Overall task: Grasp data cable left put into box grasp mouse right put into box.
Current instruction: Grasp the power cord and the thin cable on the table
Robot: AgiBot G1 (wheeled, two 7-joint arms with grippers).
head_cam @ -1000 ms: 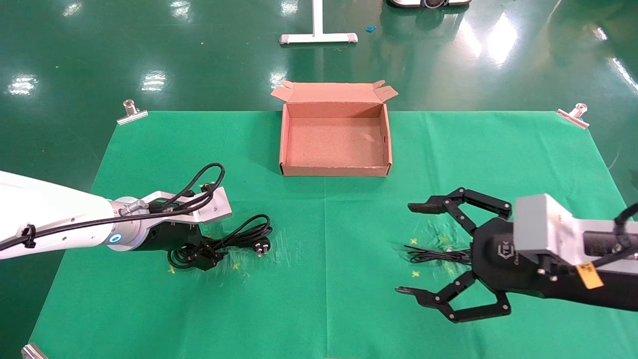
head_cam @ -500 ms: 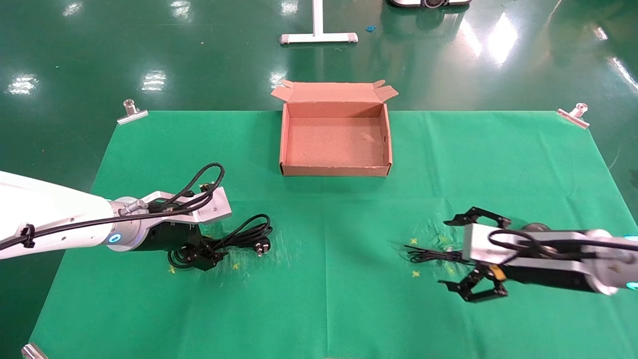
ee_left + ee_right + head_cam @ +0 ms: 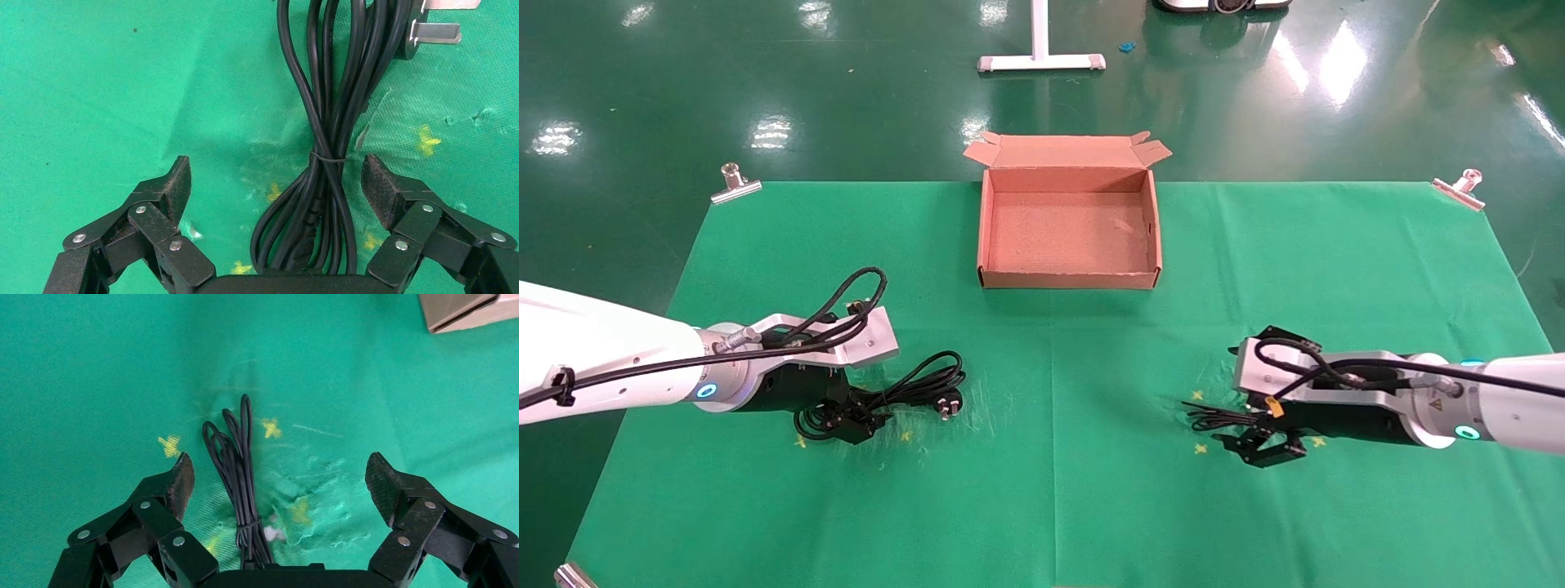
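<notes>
The robot needs to get the power cord into the box, so next it needs to grab the cord's coil by its tied middle (image 3: 327, 158) with the left gripper.
The power cord (image 3: 923, 382), a thick black coil with a pronged plug (image 3: 949, 404), lies on the green cloth at the left. My left gripper (image 3: 850, 418) is open and low over it. In the left wrist view the coil (image 3: 327, 122) runs between the open fingers of the left gripper (image 3: 275, 174), nearer one pad, and the plug (image 3: 428, 27) lies beyond. My right gripper (image 3: 1242, 407) is open and low over the mouse's thin black cord (image 3: 1212, 418). The cord (image 3: 235, 459) lies between the right gripper's (image 3: 278, 471) open fingers. The mouse itself is hidden. The brown box (image 3: 985, 237) stands empty at the back centre.
Metal clips (image 3: 735, 184) (image 3: 1459, 188) pin the cloth's back corners. Yellow cross marks (image 3: 1200, 448) and scuffed cloth lie around both cords. A white stand base (image 3: 1040, 61) is on the floor behind the box. The box corner (image 3: 459, 309) shows in the right wrist view.
My right arm has come down from a raised position near the camera to just above the thin cord, gripper still open. My left arm and the power cord have not moved.
</notes>
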